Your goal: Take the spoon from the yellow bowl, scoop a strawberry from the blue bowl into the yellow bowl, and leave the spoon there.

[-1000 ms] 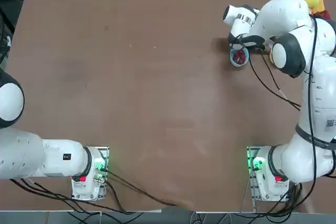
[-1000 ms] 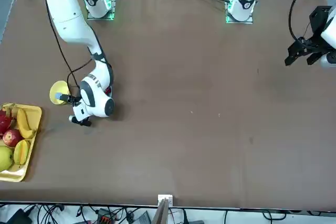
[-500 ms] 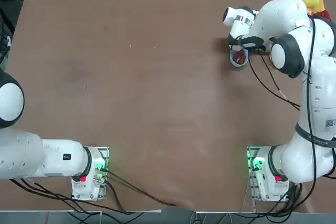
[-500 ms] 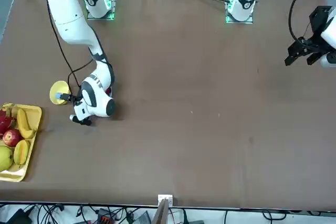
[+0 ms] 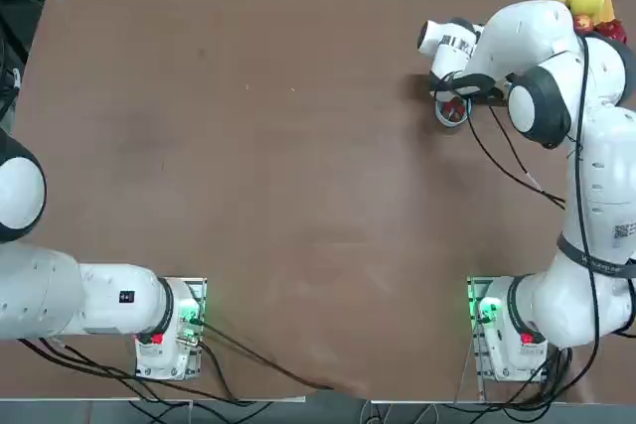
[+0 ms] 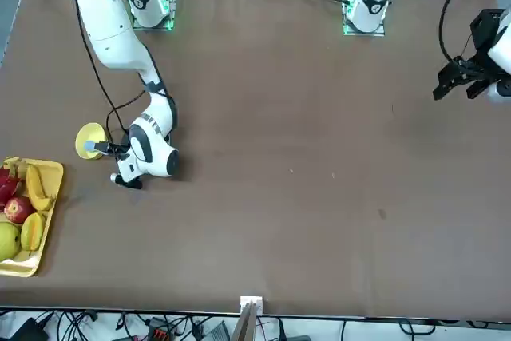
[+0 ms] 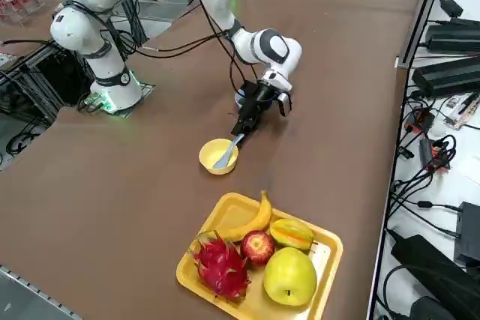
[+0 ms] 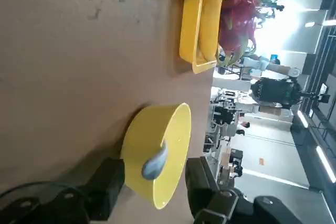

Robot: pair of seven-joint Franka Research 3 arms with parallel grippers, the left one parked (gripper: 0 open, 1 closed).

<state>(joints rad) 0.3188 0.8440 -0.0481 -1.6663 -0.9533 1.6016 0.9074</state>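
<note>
I will next grab the spoon with my right gripper by the handle leaning out over the yellow bowl's rim (image 6: 90, 146), because the yellow bowl's sides are around the spoon's scoop.
The yellow bowl (image 7: 218, 157) (image 6: 89, 140) (image 8: 157, 150) stands near the table's right edge. The pale spoon (image 7: 227, 152) (image 8: 154, 164) lies in it, handle leaning out over the rim. My right gripper (image 7: 243, 123) (image 8: 155, 174) is low beside the bowl and open. One of its fingers (image 8: 109, 181) is on each side of the spoon's handle, with a gap to it. The blue bowl (image 5: 453, 112) (image 7: 241, 97), with red strawberries inside, sits just behind the gripper, partly hidden by the wrist.
A rectangular yellow tray (image 7: 327, 246) (image 6: 35, 263) of fruit lies beyond the yellow bowl, at the table's far right corner. Cables trail from the right arm over the table beside the blue bowl.
The right wrist has shifted slightly to the robot's left. Neither bowl has moved, and the spoon has stayed in the yellow bowl.
</note>
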